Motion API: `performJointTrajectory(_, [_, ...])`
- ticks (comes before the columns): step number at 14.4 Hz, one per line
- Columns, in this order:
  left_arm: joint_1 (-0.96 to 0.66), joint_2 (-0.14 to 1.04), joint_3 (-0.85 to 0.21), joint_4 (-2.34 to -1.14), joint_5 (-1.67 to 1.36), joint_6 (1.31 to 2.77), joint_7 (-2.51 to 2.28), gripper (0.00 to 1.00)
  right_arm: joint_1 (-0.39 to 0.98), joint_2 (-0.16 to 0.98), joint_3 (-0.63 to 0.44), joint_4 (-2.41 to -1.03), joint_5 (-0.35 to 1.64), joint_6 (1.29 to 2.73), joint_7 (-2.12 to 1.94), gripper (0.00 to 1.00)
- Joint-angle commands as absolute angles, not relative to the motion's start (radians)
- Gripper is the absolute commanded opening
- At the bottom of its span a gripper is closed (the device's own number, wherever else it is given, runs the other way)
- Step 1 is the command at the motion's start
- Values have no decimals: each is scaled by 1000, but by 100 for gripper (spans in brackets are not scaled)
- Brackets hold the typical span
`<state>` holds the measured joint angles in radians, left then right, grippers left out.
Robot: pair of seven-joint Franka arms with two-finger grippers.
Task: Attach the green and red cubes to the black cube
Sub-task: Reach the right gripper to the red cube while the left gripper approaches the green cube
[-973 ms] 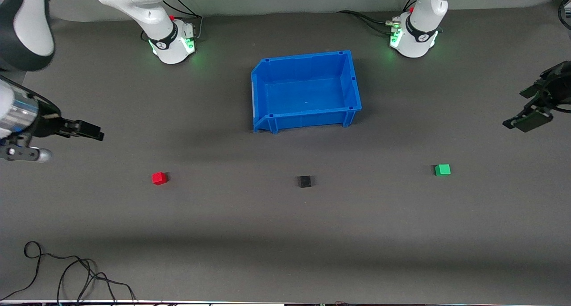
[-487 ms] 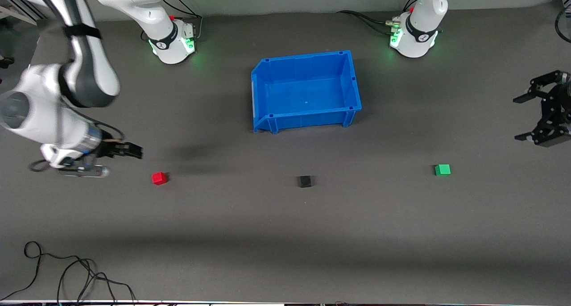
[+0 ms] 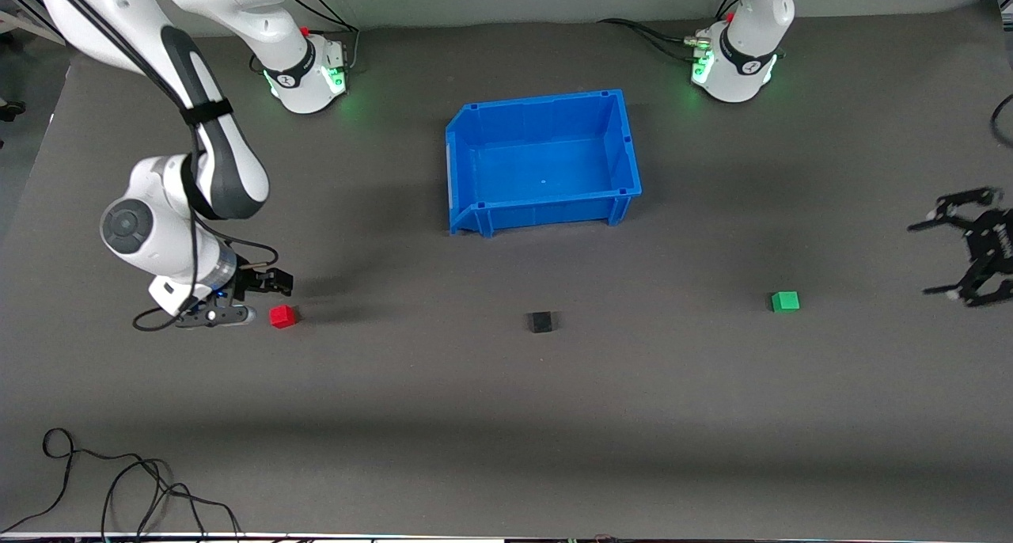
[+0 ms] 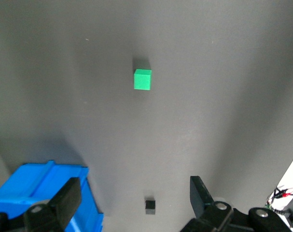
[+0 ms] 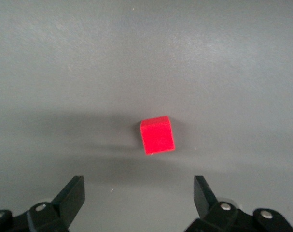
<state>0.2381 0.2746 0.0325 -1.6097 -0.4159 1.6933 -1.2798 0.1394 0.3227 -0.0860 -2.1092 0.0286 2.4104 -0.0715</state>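
Note:
My left gripper grabs the green cube by its opposite sides next, to attach it to the black cube.
The red cube lies on the dark table toward the right arm's end. My right gripper is open and empty, low and just beside it; in the right wrist view the red cube sits ahead of the open gripper. The black cube lies mid-table and the green cube toward the left arm's end. My left gripper is open and empty, in the air past the green cube. The left wrist view shows the green cube, the black cube and the open gripper.
An empty blue bin stands farther from the front camera than the black cube; its corner shows in the left wrist view. Loose black cables lie at the table's front edge toward the right arm's end.
The right arm has swung in from the table's end and come down beside the red cube. The left gripper has shifted at its end of the table. The cubes have not moved.

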Motion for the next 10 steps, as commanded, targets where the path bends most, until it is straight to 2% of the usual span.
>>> performJointTrajectory(1, [262, 278, 29, -1734, -501, 1805, -1159, 100, 137, 391, -89, -2108, 9, 2495, -138, 99])
performJointTrajectory(4, [273, 302, 29, -1834, -569, 1926, -1080, 100, 95, 437, -91, -2103, 12, 2563, -213, 98])
performJointTrajectory(6, [267, 325, 28, -1873, -593, 1982, -1075, 100, 86, 446, -91, -2103, 12, 2569, -213, 88])
performJointTrajectory(8, [261, 337, 23, -1932, -621, 2067, -1025, 100, 86, 454, -91, -2103, 17, 2579, -213, 83])
performJointTrajectory(10, [249, 339, 20, -2000, -666, 2138, -956, 100, 86, 465, -89, -2097, 26, 2585, -210, 83])
